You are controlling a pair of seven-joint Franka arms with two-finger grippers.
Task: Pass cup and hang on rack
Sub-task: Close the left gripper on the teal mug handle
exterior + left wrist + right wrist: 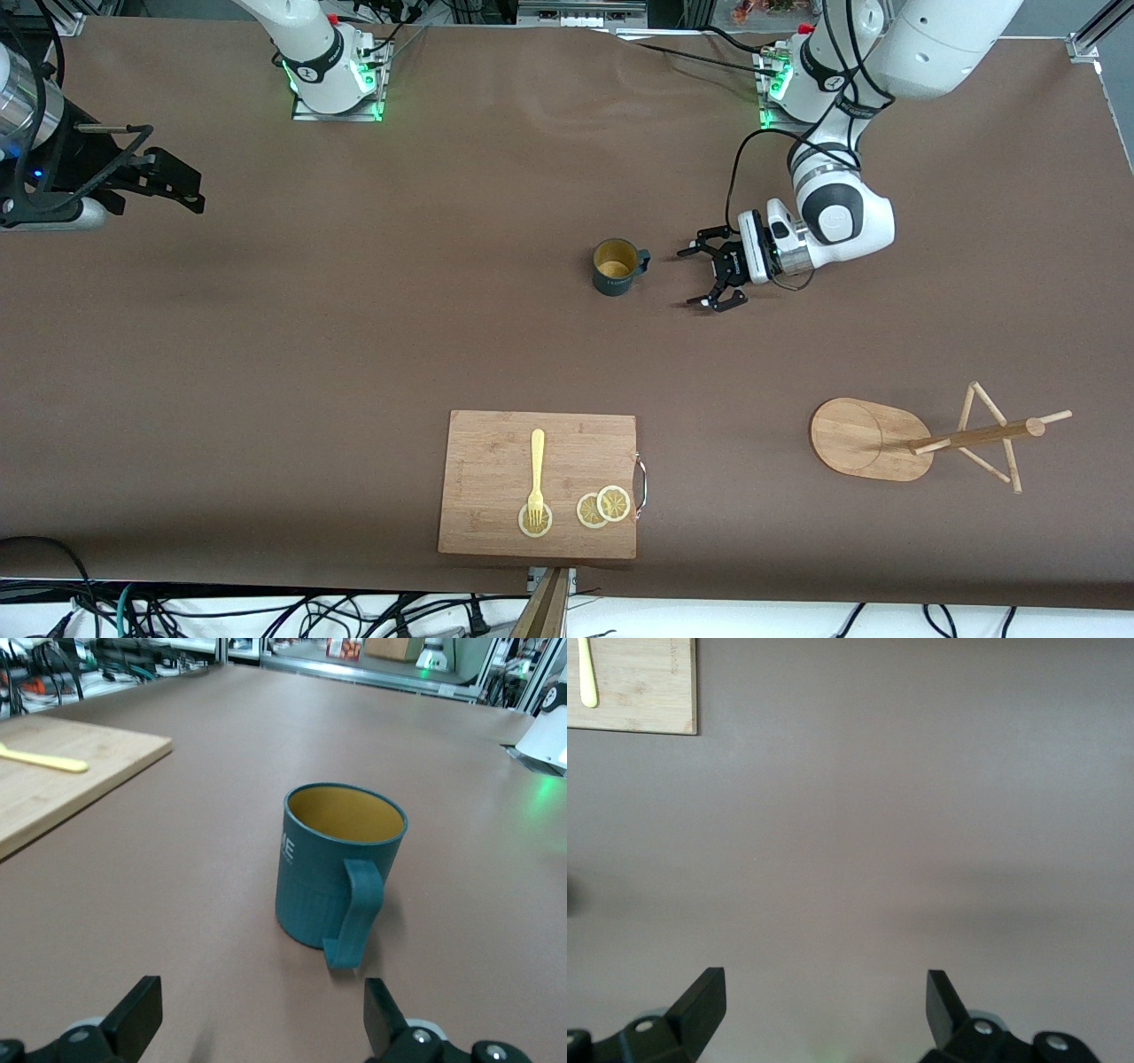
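Observation:
The dark teal cup's opening [616, 259] needs to stay free to slip over a rack peg, so my left gripper needs to grab the cup by its loop handle [643, 261].
The dark teal cup [617, 266] stands upright mid-table, its tan inside showing. Its loop handle [359, 912] points at my left gripper [689, 279], which hangs low over the table beside the cup, toward the left arm's end. That gripper [263, 1019] is open, a short gap away from the cup [341, 864], with nothing between its fingers. The wooden rack [855, 439], with its oval base, post and thin pegs, is nearer the front camera, toward the left arm's end. My right gripper [173, 173] waits open over bare table at the right arm's end, and in its own view the right gripper [824, 1005] holds nothing.
A bamboo cutting board [538, 483] lies near the table's front edge with a yellow fork [536, 474] and lemon slices [602, 507] on it. A corner of this board [633, 682] shows in the right wrist view. Brown table cloth lies between cup and rack.

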